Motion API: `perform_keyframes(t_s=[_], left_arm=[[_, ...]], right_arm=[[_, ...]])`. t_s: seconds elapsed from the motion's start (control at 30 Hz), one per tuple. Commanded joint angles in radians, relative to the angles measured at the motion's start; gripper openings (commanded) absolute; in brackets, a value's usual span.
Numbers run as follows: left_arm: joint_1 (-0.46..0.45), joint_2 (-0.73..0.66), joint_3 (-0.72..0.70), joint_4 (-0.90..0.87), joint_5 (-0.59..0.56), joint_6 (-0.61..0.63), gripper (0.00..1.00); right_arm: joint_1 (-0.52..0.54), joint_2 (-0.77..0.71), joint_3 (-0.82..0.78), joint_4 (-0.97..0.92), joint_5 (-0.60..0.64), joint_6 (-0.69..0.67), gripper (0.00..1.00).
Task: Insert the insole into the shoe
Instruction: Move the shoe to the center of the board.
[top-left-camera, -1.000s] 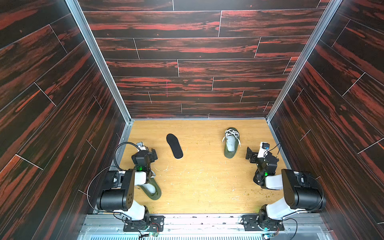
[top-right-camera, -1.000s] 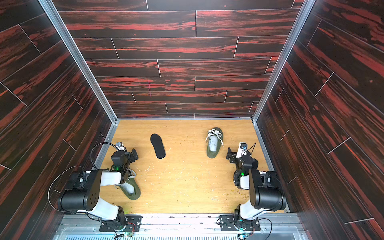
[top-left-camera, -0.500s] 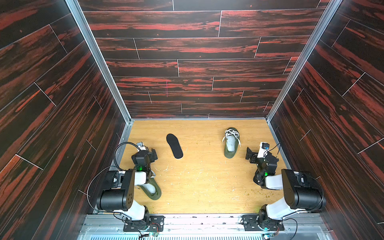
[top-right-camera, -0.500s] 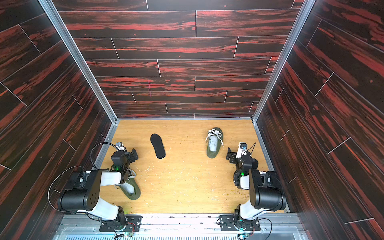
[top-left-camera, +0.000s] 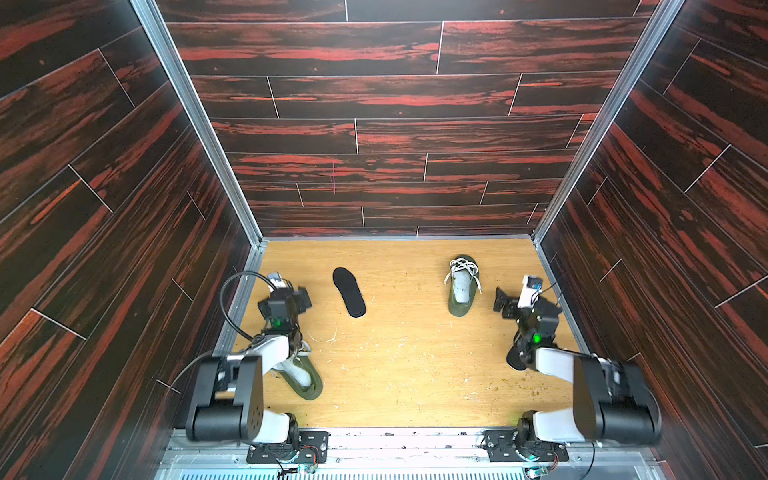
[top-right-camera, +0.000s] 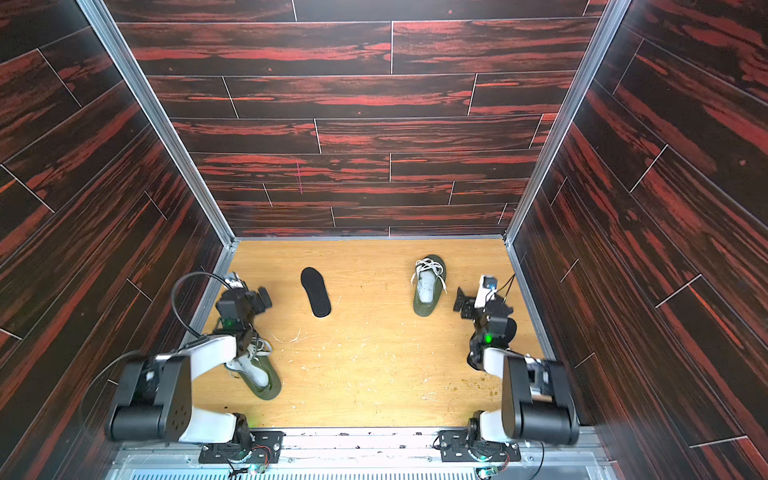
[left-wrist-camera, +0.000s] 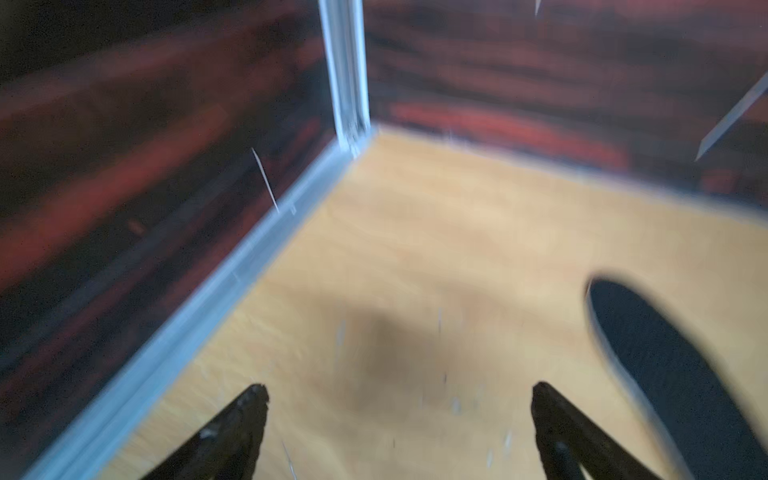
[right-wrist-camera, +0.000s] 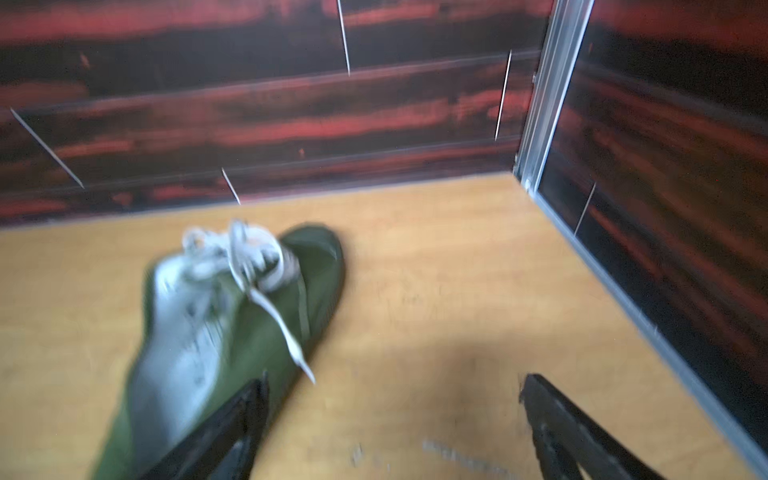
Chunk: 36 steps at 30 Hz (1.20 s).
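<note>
Next, my right gripper grabs the green shoe's collar edge beside the laces, on that gripper's side, and leaves the opening for inserting the insole (top-left-camera: 349, 291).
A black insole (top-left-camera: 349, 291) (top-right-camera: 316, 291) lies flat on the wooden floor, left of centre; its end shows in the left wrist view (left-wrist-camera: 665, 365). A green shoe with white laces (top-left-camera: 462, 286) (top-right-camera: 428, 286) lies at the far right, close in the right wrist view (right-wrist-camera: 232, 324). My left gripper (top-left-camera: 300, 297) (left-wrist-camera: 399, 392) is open and empty, left of the insole. My right gripper (top-left-camera: 503, 305) (right-wrist-camera: 395, 382) is open and empty, just right of that shoe, with one fingertip (right-wrist-camera: 253, 399) in front of its sole edge.
A second green shoe (top-left-camera: 302, 377) (top-right-camera: 257, 374) lies at the near left, partly under my left arm. Dark red plank walls with metal corner posts (top-left-camera: 199, 124) close in three sides. A dark shape (top-left-camera: 514, 360) sits under my right arm; what it is I cannot tell.
Both arms have shifted slightly and the wrist views are blurred by motion. The left gripper has edged a little farther from the base. Insole and shoes lie where they were.
</note>
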Motion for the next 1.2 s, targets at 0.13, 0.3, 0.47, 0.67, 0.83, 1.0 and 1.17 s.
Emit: perform_keyframes(t_s=[0.13,0.3,0.47,0.67,0.83,1.0,1.17], left_arm=[[0.028,-0.007,0.212,-0.376,0.116,-0.161,1.00],[-0.119,-0.002,0.352,-0.617,0.021,-0.225,1.00],[-0.316,0.076,0.501,-0.840,-0.011,-0.286,0.99],[-0.476,0.201,0.651,-0.981,-0.033,-0.342,0.97],[-0.565,0.303,0.744,-1.052,-0.045,-0.338,0.96],[-0.604,0.371,0.809,-1.078,-0.014,-0.347,0.96],[-0.630,0.415,0.864,-1.092,0.011,-0.350,0.95]], right_arm=[[0.007,-0.088,0.253,-0.583,-0.054,0.201,0.98],[0.090,-0.053,0.358,-0.791,-0.102,0.284,0.96],[0.214,0.052,0.458,-0.906,-0.028,0.311,0.94],[0.240,0.183,0.543,-0.970,0.026,0.342,0.84],[0.242,0.281,0.620,-0.996,0.035,0.323,0.74],[0.246,0.350,0.690,-1.015,0.045,0.310,0.72],[0.246,0.437,0.767,-1.036,0.067,0.294,0.66]])
